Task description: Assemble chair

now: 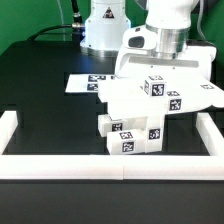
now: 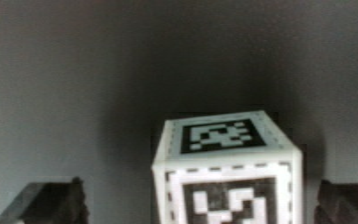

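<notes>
The sides of the tagged post are between my open fingertips in the wrist view, so my gripper needs to close. Closing now would hold the post.
The chair stands partly joined in the exterior view: a flat white seat slab [image 1: 122,95] rests on tagged white blocks [image 1: 130,137]. A small tagged post [image 1: 160,93] stands upright on the slab's side toward the exterior view's right. My gripper [image 1: 159,72] hangs straight over the post. In the wrist view the post [image 2: 229,160] fills the space between my fingertips [image 2: 44,203], with a dark gap on each side. My gripper [image 2: 202,208] is open around the post and does not touch it.
The marker board [image 1: 82,83] lies flat behind the chair, toward the exterior view's left. White border rails run along the front [image 1: 110,166], left [image 1: 8,128] and right [image 1: 211,130]. The robot base [image 1: 104,28] stands at the back.
</notes>
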Robot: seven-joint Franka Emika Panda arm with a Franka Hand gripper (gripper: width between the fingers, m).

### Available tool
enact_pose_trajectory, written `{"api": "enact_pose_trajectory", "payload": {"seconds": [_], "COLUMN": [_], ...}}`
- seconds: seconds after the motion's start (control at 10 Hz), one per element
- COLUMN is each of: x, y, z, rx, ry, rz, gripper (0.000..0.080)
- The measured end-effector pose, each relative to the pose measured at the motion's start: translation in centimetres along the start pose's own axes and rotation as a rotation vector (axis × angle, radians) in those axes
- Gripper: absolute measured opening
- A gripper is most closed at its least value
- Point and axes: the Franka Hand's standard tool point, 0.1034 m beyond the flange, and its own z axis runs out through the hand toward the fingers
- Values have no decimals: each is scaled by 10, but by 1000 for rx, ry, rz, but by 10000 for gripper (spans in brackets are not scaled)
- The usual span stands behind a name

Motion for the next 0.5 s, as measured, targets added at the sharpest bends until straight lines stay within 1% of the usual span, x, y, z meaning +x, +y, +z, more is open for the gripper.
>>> {"api": "enact_pose_trajectory", "payload": {"seconds": [0.2,0.3,0.4,0.5], "x": [0,0,0,0], "y": [-1,-1,-1,-1], "z": [0,0,0,0], "rx": [0,0,0,0], "ry": [-1,-1,-1,0], "rz": [-1,-1,-1,-1], "gripper": [649,526,388,285]}}
